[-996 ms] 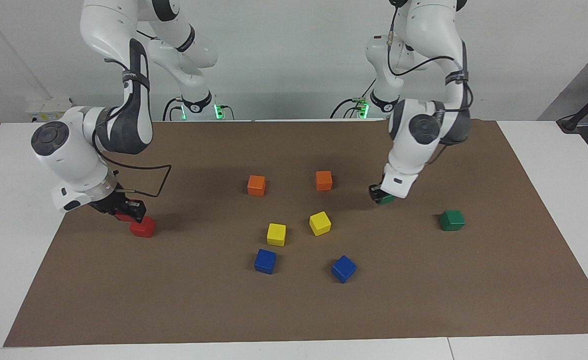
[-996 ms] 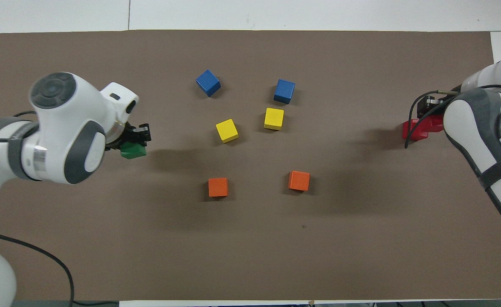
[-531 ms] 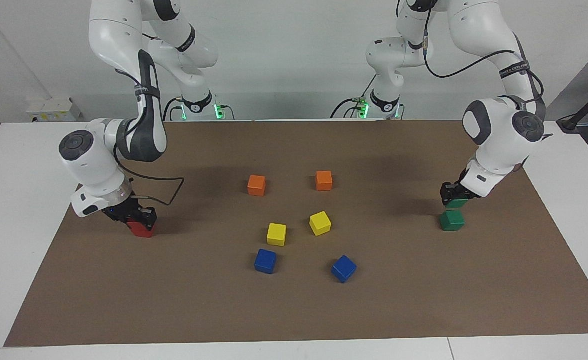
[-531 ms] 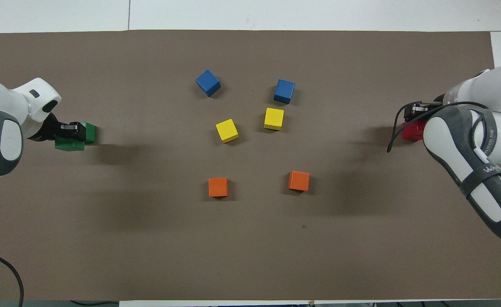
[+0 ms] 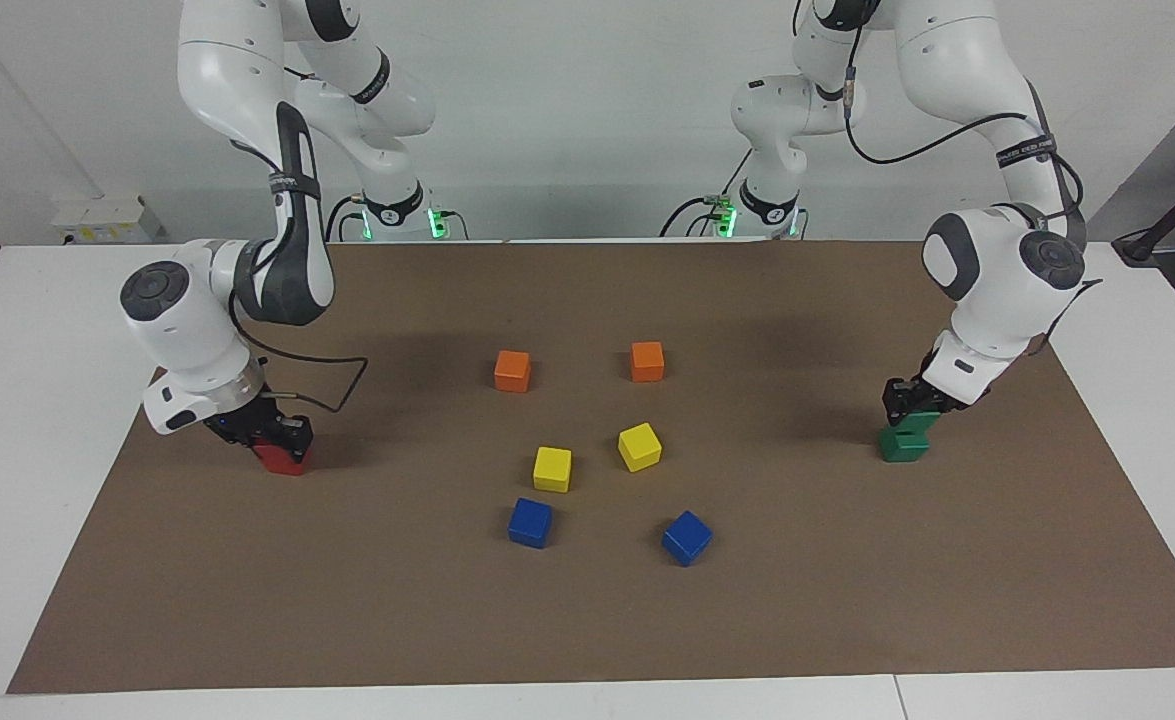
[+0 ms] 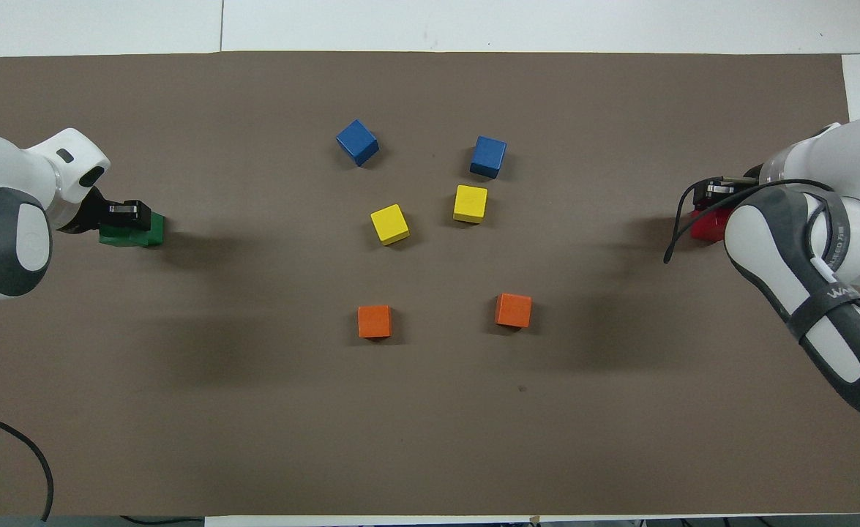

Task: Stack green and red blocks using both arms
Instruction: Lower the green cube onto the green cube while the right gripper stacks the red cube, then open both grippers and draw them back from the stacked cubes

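The held red block (image 6: 709,225) would stand on the second red block, low below it, if my right gripper opened now.
My left gripper (image 5: 913,404) is shut on a dark green block (image 5: 917,424). That block rests, a little offset, on the second green block (image 5: 900,448) at the left arm's end of the mat. From above the two greens (image 6: 135,236) overlap under the left gripper (image 6: 126,215). My right gripper (image 5: 265,430) is shut on a red block, mostly hidden by the fingers. It sits low over the second red block (image 5: 285,459) at the right arm's end. From above only one red patch (image 6: 706,225) shows beside the right gripper (image 6: 716,195).
A brown mat (image 5: 587,620) covers the table. Two orange cubes (image 5: 512,370) (image 5: 647,361), two yellow cubes (image 5: 552,468) (image 5: 639,446) and two blue cubes (image 5: 530,522) (image 5: 687,537) lie in the middle. White table shows around the mat.
My left gripper carried the green block toward the left arm's end and brought it over the other green block. My right gripper brought its red block over the other red block and settled.
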### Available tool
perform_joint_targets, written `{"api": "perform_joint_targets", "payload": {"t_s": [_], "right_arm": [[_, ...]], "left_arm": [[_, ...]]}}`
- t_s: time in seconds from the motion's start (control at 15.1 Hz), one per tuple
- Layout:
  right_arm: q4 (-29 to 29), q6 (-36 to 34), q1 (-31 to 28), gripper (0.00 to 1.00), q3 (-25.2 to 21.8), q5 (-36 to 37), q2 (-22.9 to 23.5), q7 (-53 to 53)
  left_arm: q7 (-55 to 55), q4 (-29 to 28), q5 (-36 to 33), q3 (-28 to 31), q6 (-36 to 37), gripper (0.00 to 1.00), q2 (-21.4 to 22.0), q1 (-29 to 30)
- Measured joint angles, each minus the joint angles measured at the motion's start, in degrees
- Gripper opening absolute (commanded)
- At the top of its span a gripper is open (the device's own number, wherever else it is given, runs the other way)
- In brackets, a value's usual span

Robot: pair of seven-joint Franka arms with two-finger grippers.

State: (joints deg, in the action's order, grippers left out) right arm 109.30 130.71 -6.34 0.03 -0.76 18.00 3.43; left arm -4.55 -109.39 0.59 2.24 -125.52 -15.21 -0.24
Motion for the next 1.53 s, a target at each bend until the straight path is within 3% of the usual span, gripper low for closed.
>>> {"api": "perform_joint_targets", "payload": {"t_s": [0.93,1.0,1.06,1.19,1.26,1.33,1.53], "right_arm": [[0.7,2.7,-0.1,0.00,-0.3,-0.1,-0.1,6.7],[0.8,2.8,-0.1,0.00,-0.3,-0.1,-0.1,6.7],[0.9,2.9,-0.1,0.00,-0.3,-0.1,-0.2,6.8],[1.0,3.0,-0.1,0.00,-0.3,-0.1,-0.2,7.0],[1.0,3.0,-0.1,0.34,-0.3,-0.1,-0.2,7.0],[1.0,3.1,-0.1,0.99,-0.3,-0.1,-0.3,7.0],[2.6,5.6,-0.3,1.00,-0.4,-0.1,-0.2,7.0]], "left_arm": [[-0.1,1.4,0.0,-0.1,-0.8,0.00,-1.8,1.2],[-0.1,1.4,0.0,-0.1,-0.8,0.33,-1.8,1.2],[-0.1,1.4,0.0,-0.1,-0.8,0.99,-1.8,1.2],[-0.1,1.3,0.0,-0.1,-1.4,1.00,-1.9,1.2],[-0.1,1.2,0.0,-0.2,-2.1,1.00,-2.2,1.2],[-0.1,1.1,0.0,-0.2,-2.5,1.00,-2.5,1.2],[-0.1,1.2,0.0,-0.4,-2.9,1.00,-2.8,1.2]]}}
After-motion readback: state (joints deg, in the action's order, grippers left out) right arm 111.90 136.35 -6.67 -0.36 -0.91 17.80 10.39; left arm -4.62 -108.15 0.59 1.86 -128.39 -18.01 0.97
